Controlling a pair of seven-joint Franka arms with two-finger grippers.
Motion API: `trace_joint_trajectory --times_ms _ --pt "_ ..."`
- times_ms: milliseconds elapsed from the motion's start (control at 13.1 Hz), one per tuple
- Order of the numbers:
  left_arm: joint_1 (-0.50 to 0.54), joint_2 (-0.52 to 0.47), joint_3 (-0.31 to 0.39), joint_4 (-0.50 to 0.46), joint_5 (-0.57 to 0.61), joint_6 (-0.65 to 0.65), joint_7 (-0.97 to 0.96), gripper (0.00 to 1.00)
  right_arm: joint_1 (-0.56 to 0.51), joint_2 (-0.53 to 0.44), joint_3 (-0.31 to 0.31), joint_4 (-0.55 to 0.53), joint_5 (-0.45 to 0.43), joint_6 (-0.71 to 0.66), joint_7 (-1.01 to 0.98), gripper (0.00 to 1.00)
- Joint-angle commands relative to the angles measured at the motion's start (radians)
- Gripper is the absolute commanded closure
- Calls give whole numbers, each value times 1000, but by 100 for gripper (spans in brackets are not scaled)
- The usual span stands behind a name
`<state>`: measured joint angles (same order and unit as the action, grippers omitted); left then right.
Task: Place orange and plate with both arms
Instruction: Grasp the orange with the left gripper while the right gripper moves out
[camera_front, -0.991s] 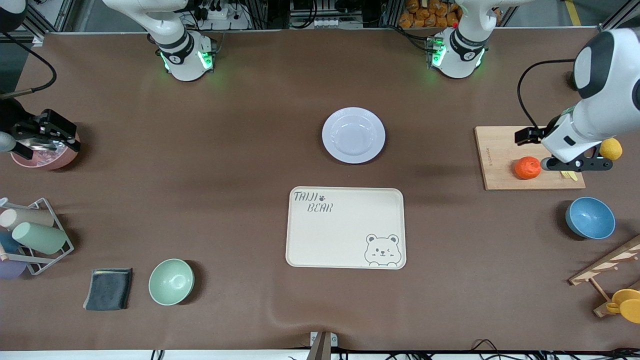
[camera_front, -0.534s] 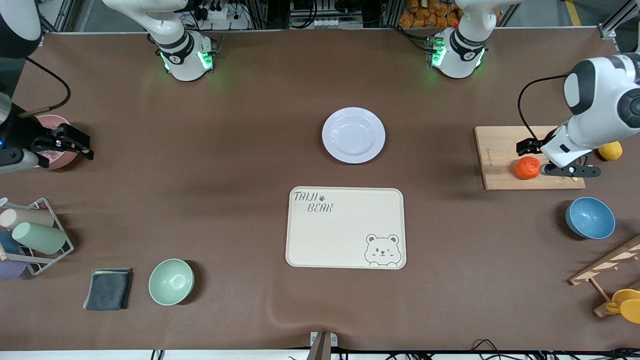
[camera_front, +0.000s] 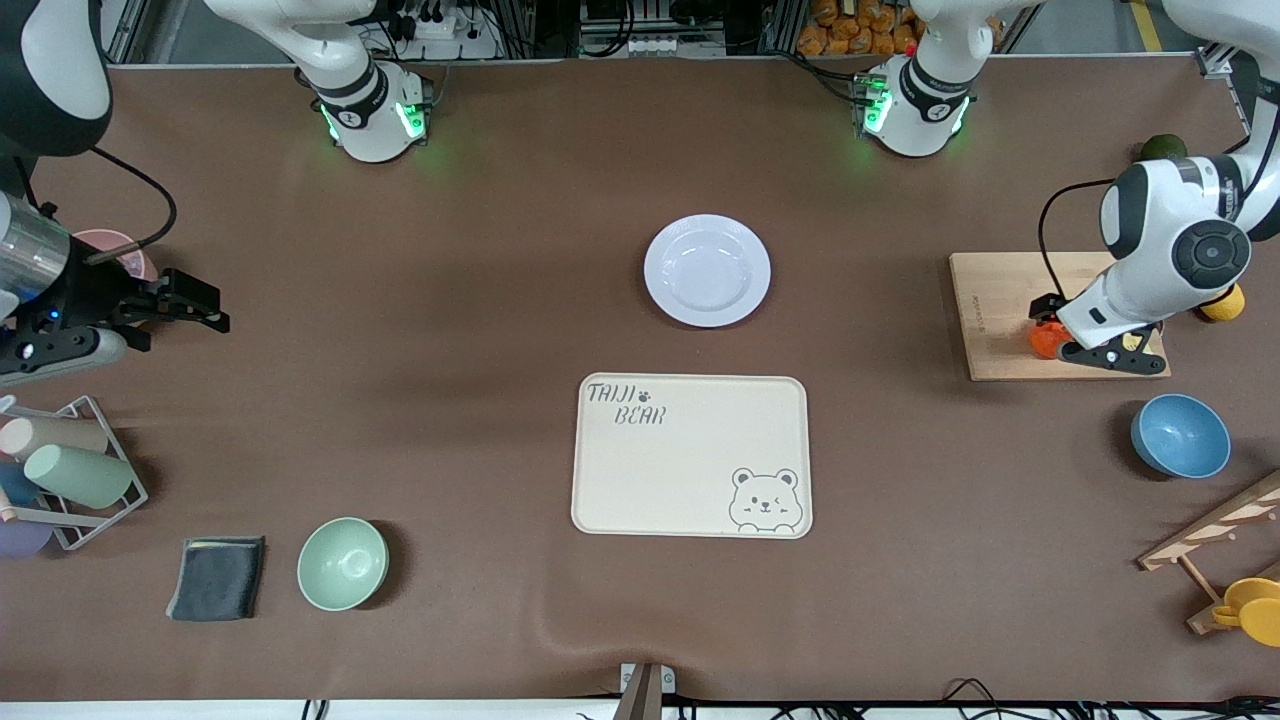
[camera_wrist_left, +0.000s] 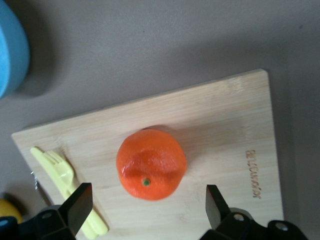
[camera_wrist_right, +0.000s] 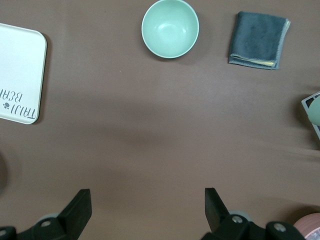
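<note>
The left gripper grabs the orange (camera_front: 1041, 342) by its round sides next. Then it places the orange on the plate (camera_front: 707, 270).
The orange (camera_front: 1041, 342) (camera_wrist_left: 151, 164) rests on a wooden cutting board (camera_front: 990, 300) (camera_wrist_left: 210, 120) at the left arm's end of the table. My left gripper (camera_front: 1062, 336) (camera_wrist_left: 147, 202) hovers open just over it. One fingertip (camera_wrist_left: 80, 200) is on each side of the fruit, and neither touches it. The pale plate (camera_front: 707, 270) lies empty mid-table, farther from the front camera than the cream bear tray (camera_front: 690, 455). At the right arm's end, my right gripper (camera_front: 200, 305) (camera_wrist_right: 147, 205) is open over bare brown mat with nothing between its fingers.
A yellow plastic fork (camera_wrist_left: 62, 172) lies on the board beside the orange, a lemon (camera_front: 1225, 303) past its edge. Nearby stand a blue bowl (camera_front: 1180, 435), an avocado (camera_front: 1163, 147) and a wooden rack (camera_front: 1210, 530). A pink bowl (camera_front: 125, 257), cup rack (camera_front: 70, 470), grey cloth (camera_front: 217, 577) and green bowl (camera_front: 342, 563) are at the right arm's end.
My left gripper has swung in over the orange and now partly covers it. My right gripper has moved off the pink bowl toward the middle of the table. Both stayed open.
</note>
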<state>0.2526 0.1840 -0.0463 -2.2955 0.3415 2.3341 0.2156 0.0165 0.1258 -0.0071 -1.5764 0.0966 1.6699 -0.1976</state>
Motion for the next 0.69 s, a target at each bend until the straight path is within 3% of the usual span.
trace_joint_trajectory --times_ms 0,76,534,610 --pt "28 46 -12 2 45 47 21 0 25 -5 -5 -45 46 17 7 0" --pt "28 55 -12 2 48 53 22 0 22 -9 -7 -80 98 40 17 0" --pt "53 138 -10 1 76 119 57 0 22 -18 -7 -207 181 152 21 0" --pt "66 144 -10 1 77 128 68 13 29 -21 -5 -230 181 183 23 0"
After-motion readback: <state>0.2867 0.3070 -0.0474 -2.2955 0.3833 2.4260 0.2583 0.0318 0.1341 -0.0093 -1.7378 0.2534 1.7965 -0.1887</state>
